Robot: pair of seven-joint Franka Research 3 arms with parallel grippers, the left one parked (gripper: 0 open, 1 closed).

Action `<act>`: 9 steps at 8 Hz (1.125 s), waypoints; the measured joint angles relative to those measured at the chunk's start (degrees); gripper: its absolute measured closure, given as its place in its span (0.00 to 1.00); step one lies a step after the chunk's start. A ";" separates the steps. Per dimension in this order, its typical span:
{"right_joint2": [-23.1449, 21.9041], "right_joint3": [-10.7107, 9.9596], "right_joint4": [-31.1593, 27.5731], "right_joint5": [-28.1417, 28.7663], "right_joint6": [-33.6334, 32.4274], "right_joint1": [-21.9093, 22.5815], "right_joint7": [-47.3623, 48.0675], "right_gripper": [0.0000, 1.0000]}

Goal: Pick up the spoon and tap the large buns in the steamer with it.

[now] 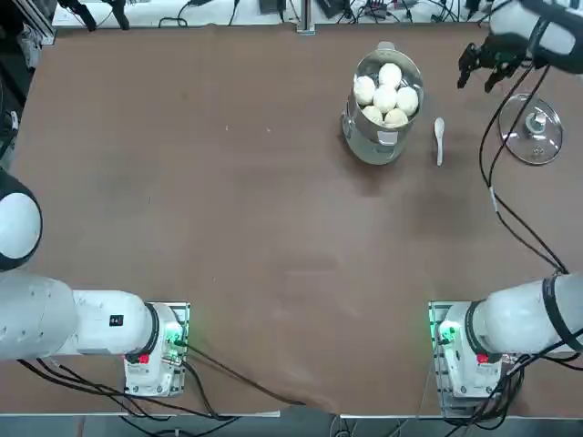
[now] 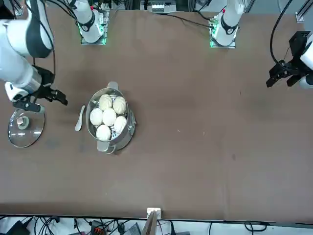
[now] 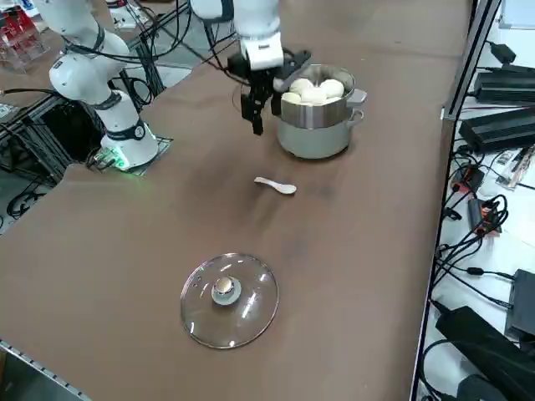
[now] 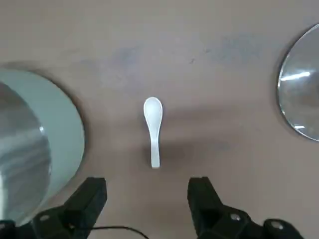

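The spoon has a slim, straight-sided handle, and my right gripper should grab it there next, since the spoon's bowl is rounded and sloping. Then the spoon can tap the buns.
The small white spoon [image 1: 439, 139] lies flat on the brown table between the steel steamer [image 1: 375, 144] and a glass lid. Several large white buns [image 1: 386, 95] sit clustered inside the steamer. My right gripper [image 1: 477, 80] hangs open above the table, roughly over the spoon, holding nothing. In the wrist view the spoon [image 4: 153, 130] lies lengthwise ahead of the gap between my fingers [image 4: 89, 198], bowl end pointing away, with the steamer's wall [image 4: 35, 144] to one side. From the side, the gripper [image 3: 253, 117] is well above the spoon [image 3: 276, 185].
A round glass lid [image 1: 533, 132] with a knob lies on the table to the right of the spoon, near the table's right edge. Cables and equipment run along the far edge. The steamer's side handle [image 1: 386, 138] faces the robot.
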 joint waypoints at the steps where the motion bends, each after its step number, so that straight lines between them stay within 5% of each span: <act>1: 1.37 -0.03 -3.20 0.01 5.78 -0.02 0.26 0.00; 9: 13.89 0.06 -5.66 2.22 16.10 0.55 0.63 0.15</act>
